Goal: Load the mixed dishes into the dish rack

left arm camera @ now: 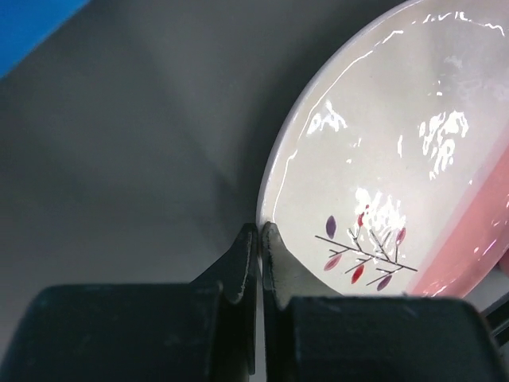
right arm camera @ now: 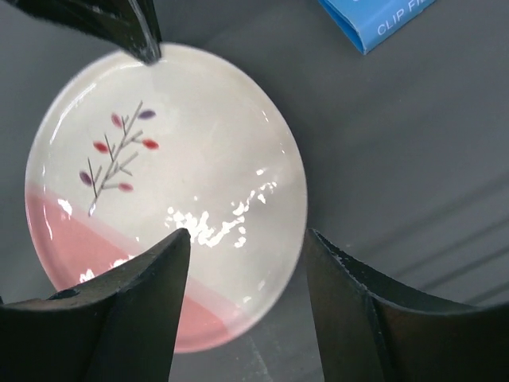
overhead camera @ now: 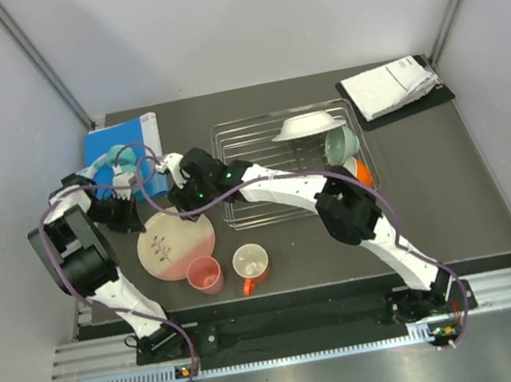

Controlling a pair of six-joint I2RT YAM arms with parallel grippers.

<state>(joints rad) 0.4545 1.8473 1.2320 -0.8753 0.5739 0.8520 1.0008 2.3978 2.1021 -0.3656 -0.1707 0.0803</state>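
Next, my right gripper grabs the plate by its rack-side rim [overhead camera: 212, 231], which leaves the opposite side free to stand in the rack [overhead camera: 257, 144].
The cream-and-pink plate [overhead camera: 174, 244] with a twig motif lies on the dark table left of the dish rack [overhead camera: 257, 144]. My left gripper [overhead camera: 145, 219] is shut on the plate's far-left rim [left arm camera: 260, 231], one finger inside the rim and one outside. The plate fills the right part of the left wrist view [left arm camera: 398, 143]. My right gripper [overhead camera: 180, 208] hangs open over the plate [right arm camera: 175, 159], its fingers astride the right edge [right arm camera: 246, 239] without touching. The left fingertip shows in the right wrist view [right arm camera: 147, 48]. The white shallow bowl [overhead camera: 308, 124], mint-green bowl [overhead camera: 341, 143] and orange bowl [overhead camera: 362, 170] sit in the rack.
The pink cup [overhead camera: 206, 275] and orange mug [overhead camera: 250, 262] stand near the table's front edge, just below the plate. A blue book [overhead camera: 119, 140] lies at the back left and shows in the right wrist view [right arm camera: 382, 20]. White papers on a black board [overhead camera: 393, 87] lie at the back right.
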